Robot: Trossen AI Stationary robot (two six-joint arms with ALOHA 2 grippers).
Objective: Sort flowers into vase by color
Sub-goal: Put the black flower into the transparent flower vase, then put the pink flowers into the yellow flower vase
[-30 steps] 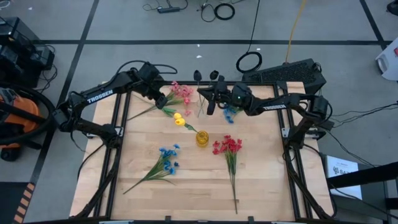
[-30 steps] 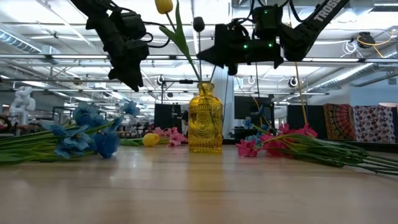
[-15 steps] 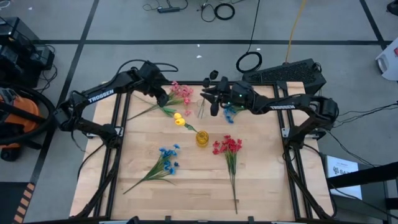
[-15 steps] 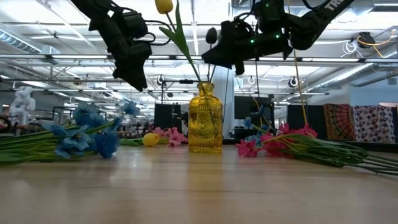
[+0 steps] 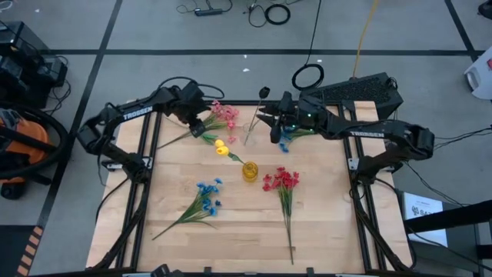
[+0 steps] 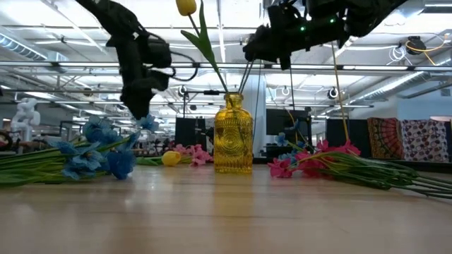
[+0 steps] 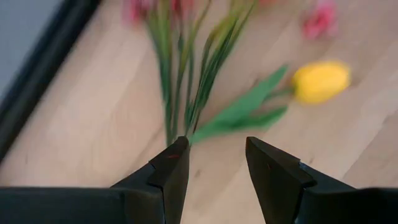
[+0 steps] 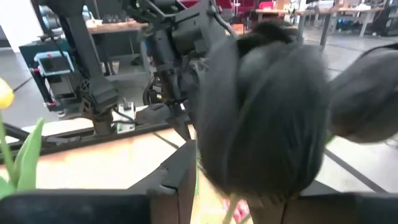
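My left gripper grabs the bunch (image 5: 284, 140) by its green stems next, to sort the pink flowers (image 5: 223, 115) into a vase.
A yellow vase (image 5: 250, 171) stands mid-table. A yellow tulip (image 6: 186, 6) sticks out of its mouth, and thin stems (image 6: 246, 77) of dark tulips (image 5: 264, 91) stick out of a clear vase behind it. My right gripper (image 5: 274, 127) hangs open high behind the vase, with a dark bloom (image 8: 261, 106) right before its fingers. My left gripper (image 7: 216, 149) hangs open just above the stems of the pink flowers (image 5: 223, 115), beside a yellow tulip (image 7: 320, 81) that lies on the table. Red flowers (image 5: 280, 181) and blue flowers (image 5: 206, 196) lie flat on the wood. A second blue bunch (image 5: 284, 140) lies under the right arm. My right gripper has the dark tulip's bloom (image 8: 249, 155) close before and between its fingers. Whether the fingers touch it, I cannot tell.
The tabletop (image 5: 323, 223) is bare wood at the near right and the near left corner. A black frame rail (image 7: 37, 81) runs along the table's far left. Beyond the table lie cables on the floor (image 5: 307, 77).
My right gripper has risen and drawn toward the table's right edge, away from the vase's mouth. The dark tulips' stems stay in the clear vase. My left gripper has come down toward the pink flowers' stems and tipped to point downward.
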